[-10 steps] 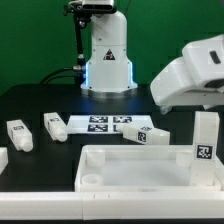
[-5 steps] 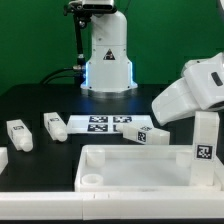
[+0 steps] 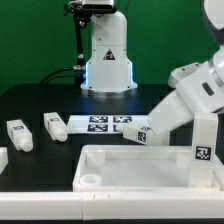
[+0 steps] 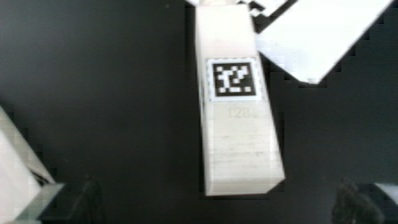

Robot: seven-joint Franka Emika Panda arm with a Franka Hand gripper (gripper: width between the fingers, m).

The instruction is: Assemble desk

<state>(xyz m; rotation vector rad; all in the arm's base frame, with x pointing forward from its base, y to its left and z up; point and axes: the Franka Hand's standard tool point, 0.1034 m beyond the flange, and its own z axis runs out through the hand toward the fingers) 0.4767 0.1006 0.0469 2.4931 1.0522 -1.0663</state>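
Observation:
I need to fit the leg into the panel's round socket, so I should grab the leg's square end point(image 4: 244, 172) next.
The white desk panel point(image 3: 140, 165) lies at the front, rim up, with a round socket at its left corner. One tagged leg point(image 3: 204, 140) stands upright at its right end. Another leg point(image 3: 152, 133) lies flat by the marker board. It fills the wrist view point(image 4: 235, 100), tag up. My gripper point(image 4: 222, 205) is open above this leg's end, with dark fingers point(image 4: 71, 202) wide on either side, not touching it. In the exterior view the white hand point(image 3: 185, 100) slants down over that leg. Two more legs point(image 3: 54, 126) point(image 3: 18, 134) lie at the exterior view's left.
The marker board point(image 3: 105, 124) lies flat behind the panel, and its corner shows in the wrist view point(image 4: 311, 45). The robot base point(image 3: 107, 50) stands at the back. A white piece point(image 3: 2, 160) is cut off at the exterior view's left edge.
The arm's hand has come down and toward the exterior view's left, from high at the right to just over the lying leg. The parts have not moved.

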